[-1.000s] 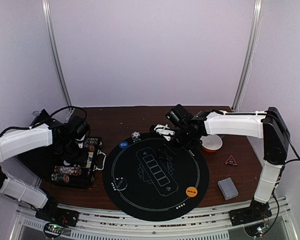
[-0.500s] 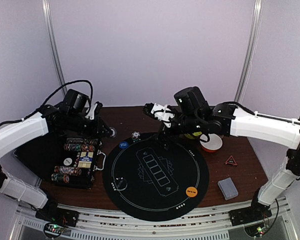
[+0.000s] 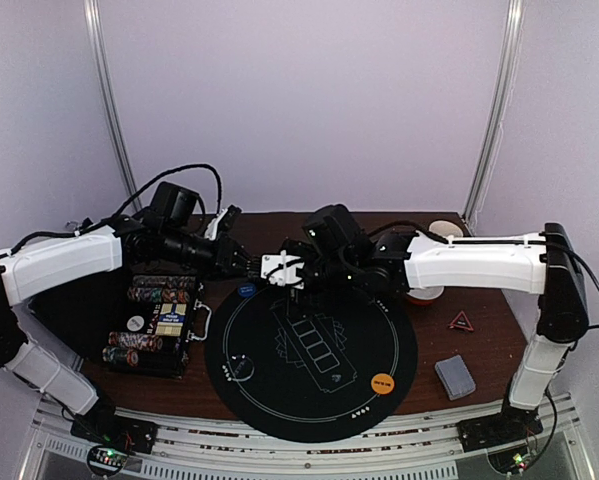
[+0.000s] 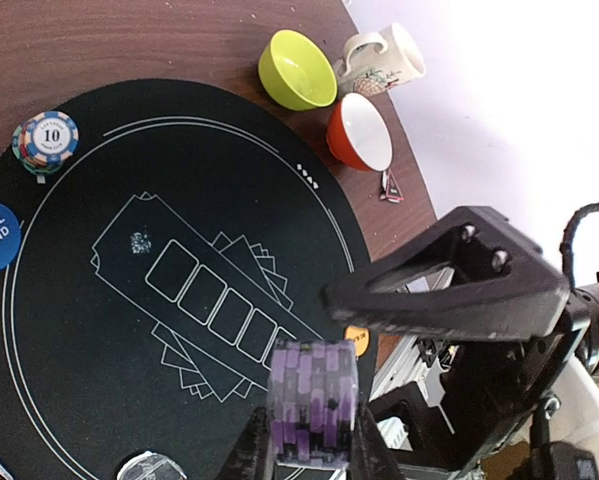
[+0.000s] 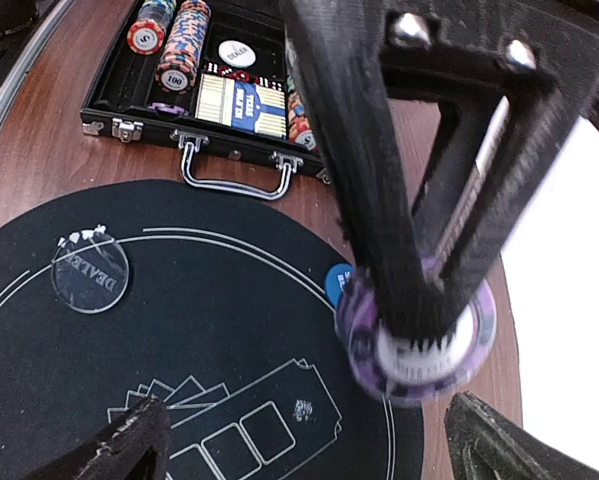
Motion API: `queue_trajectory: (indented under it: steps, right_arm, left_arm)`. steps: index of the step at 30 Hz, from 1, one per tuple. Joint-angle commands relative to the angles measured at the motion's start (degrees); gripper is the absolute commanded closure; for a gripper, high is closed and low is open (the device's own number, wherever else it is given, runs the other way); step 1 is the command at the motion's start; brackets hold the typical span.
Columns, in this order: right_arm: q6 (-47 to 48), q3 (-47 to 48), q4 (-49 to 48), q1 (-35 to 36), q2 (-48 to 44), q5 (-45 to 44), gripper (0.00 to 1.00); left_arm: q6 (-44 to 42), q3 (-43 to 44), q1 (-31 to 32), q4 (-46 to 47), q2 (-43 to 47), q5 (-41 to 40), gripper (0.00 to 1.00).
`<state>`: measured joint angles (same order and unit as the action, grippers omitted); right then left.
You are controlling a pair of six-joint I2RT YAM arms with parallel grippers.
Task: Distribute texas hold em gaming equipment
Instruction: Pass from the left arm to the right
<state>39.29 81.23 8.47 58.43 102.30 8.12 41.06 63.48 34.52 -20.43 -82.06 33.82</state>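
Observation:
The right gripper will next take hold of the purple chip stack by its round rim (image 5: 362,350), so that the stack's flat side stays free to rest on the mat.
My left gripper (image 4: 311,428) is shut on a short stack of purple poker chips (image 4: 314,395), held above the black round mat (image 3: 309,345). In the right wrist view the same stack (image 5: 419,345) hangs from the left fingers (image 5: 379,200). My right gripper (image 5: 309,445) is wide open, with its fingers either side of the stack and apart from it. The two grippers meet at the mat's far left edge (image 3: 264,266). On the mat lie a blue disc (image 3: 246,290), a clear dealer disc (image 3: 241,368) and an orange disc (image 3: 382,382). The grey-blue card deck (image 3: 455,376) and the red triangle (image 3: 462,321) lie on the wood at right.
An open black chip case (image 3: 154,325) holds rows of chips left of the mat. A small stack marked 10 (image 4: 46,138) stands at the mat's rim. A green bowl (image 4: 297,68), an orange-and-white bowl (image 4: 361,130) and a mug (image 4: 384,60) stand beyond the mat at right.
The left arm has swung right from the case to the mat's edge, carrying the purple chips. The right gripper has moved left to meet it and stays open.

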Motion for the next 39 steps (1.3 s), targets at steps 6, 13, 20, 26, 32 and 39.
queue_trajectory:
  steps: [6,13,20,26,32,39]
  right_arm:
    - [-0.5,8.7,-0.5,-1.8,5.5,1.3,0.13]
    - [0.1,8.1,-1.8,-1.8,5.4,3.3,0.35]
    - [0.6,8.9,-2.3,-1.7,6.3,2.4,0.43]
    - [-0.2,9.3,-2.1,-1.8,6.7,2.3,0.59]
    - [-1.3,9.3,-1.5,-1.7,5.9,1.4,0.88]
    - [-6.7,9.3,6.9,-2.2,4.6,-1.1,1.0]
  left_arm:
    - [-0.8,-0.7,0.5,3.1,0.5,2.2,1.0]
    - [-0.7,-0.2,0.5,3.0,-0.4,2.3,1.0]
    - [-0.6,0.1,0.5,3.0,-0.9,2.3,1.0]
    - [-0.5,0.2,0.5,3.0,-0.7,2.5,1.0]
    - [-0.8,0.0,0.5,3.1,-1.3,3.0,1.0]
    - [-2.7,1.8,0.5,-0.1,-1.4,-0.2,0.21]
